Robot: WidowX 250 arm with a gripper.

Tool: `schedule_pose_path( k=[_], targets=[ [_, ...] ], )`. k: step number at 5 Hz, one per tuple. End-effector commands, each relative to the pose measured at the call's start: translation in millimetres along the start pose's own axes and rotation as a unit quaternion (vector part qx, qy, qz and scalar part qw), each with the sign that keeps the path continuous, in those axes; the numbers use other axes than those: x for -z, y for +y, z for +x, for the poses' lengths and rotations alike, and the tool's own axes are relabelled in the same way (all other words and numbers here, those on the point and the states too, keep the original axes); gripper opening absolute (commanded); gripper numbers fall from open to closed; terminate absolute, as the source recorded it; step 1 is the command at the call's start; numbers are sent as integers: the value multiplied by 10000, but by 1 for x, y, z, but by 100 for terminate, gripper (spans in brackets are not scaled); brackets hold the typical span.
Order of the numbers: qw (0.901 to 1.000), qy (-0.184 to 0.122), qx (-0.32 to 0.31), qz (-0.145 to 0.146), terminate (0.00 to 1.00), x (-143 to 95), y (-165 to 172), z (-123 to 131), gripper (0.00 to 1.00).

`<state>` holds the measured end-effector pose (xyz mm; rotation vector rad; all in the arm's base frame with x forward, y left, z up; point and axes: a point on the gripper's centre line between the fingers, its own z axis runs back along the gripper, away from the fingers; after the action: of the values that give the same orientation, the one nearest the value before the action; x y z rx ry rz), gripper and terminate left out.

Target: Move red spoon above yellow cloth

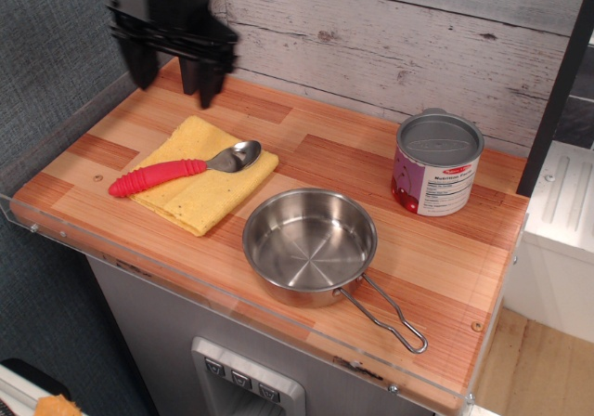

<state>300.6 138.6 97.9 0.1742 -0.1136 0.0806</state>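
My gripper grabs the red spoon by its ribbed red handle [162, 175] next, to move the spoon off the yellow cloth [202, 175] and onto the wooden surface behind the pan.
The red spoon [176, 169] lies across the yellow cloth [202, 175] at the left of the wooden counter. Its silver bowl points right and its red handle sticks out past the cloth's left edge. The black gripper [173, 74] hangs above the counter's back left corner, behind the cloth and clear of the spoon. Its fingers [141, 63] stand apart with nothing between them, so it is open and empty.
A steel pan [310, 244] with a wire handle sits at the front middle, just right of the cloth. A tin can [437, 163] stands at the back right. A clear plastic lip runs along the counter's left and front edges. A wooden plank wall is behind.
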Motion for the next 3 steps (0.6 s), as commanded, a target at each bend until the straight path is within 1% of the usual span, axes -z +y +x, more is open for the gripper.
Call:
schedule_pose_path(
  k=[1, 2, 3],
  targets=[
    [9791, 111, 1990, -408, 0, -3, 32, -7, 100],
    [9637, -191, 2611, -520, 0, 6, 26, -9, 100],
    [9594, -196, 2764, -516, 0, 13, 19, -14, 100]
  ],
)
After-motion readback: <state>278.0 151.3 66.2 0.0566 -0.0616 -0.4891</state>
